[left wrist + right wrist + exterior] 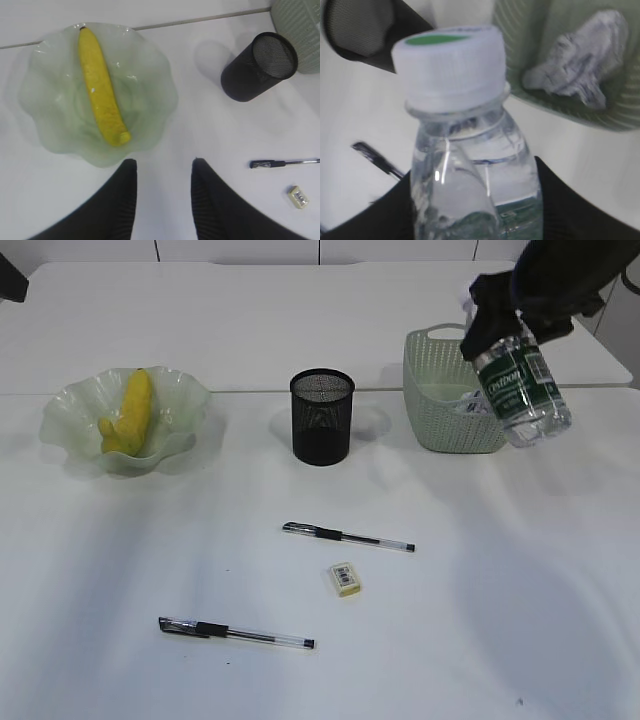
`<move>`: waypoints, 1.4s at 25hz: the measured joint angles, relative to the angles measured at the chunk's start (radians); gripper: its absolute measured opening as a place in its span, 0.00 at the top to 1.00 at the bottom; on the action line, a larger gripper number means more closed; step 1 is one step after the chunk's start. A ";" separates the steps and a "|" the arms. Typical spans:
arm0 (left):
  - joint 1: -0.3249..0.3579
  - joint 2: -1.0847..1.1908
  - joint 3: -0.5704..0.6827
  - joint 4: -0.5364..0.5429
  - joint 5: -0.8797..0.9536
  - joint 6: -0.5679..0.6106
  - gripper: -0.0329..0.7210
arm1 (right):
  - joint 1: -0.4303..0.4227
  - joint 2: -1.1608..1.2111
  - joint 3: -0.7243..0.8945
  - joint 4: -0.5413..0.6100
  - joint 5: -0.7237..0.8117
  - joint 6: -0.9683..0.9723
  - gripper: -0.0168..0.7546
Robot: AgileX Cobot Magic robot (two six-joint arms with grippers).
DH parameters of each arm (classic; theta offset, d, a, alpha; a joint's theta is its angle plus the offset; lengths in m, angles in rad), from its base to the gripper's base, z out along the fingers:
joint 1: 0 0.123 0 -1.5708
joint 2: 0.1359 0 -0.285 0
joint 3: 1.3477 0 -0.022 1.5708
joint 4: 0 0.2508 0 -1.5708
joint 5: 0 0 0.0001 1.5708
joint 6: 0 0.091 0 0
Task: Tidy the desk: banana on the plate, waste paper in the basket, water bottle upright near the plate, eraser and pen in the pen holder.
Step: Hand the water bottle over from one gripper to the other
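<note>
The water bottle needs to get upright, so my left gripper should grab it next by its labelled lower body (523,392). My right gripper already covers the bottle's neck end.
The yellow banana (130,412) lies on the pale green wavy plate (70,405); both show in the left wrist view, banana (102,97) and plate (145,75). My right gripper (505,315) is shut on the clear water bottle (522,388), held tilted in the air by the green basket (440,430). The bottle's white cap (450,60) shows large in the right wrist view. Crumpled waste paper (582,62) lies in the basket. Two pens (348,537) (235,633) and a yellow eraser (345,579) lie on the table. My left gripper (162,167) is open and empty, higher than the plate.
The black mesh pen holder (322,416) stands between plate and basket; it also shows in the left wrist view (260,65). A seam between two white tabletops runs behind the objects.
</note>
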 joint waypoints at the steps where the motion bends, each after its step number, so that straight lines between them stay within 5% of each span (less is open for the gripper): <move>1: 0.000 0.000 0.000 -0.018 0.002 0.003 0.62 | 0.000 0.000 -0.027 0.043 0.005 -0.018 0.50; 11: 0.000 0.000 0.000 -0.255 0.047 0.155 0.62 | 0.000 0.000 -0.140 0.461 0.018 -0.227 0.50; 18: 0.000 0.000 0.000 -0.308 0.072 0.224 0.62 | 0.003 0.000 -0.140 0.690 0.023 -0.413 0.50; 35: 0.000 0.000 0.000 -0.375 0.096 0.309 0.62 | 0.181 -0.071 -0.142 0.911 0.026 -0.683 0.51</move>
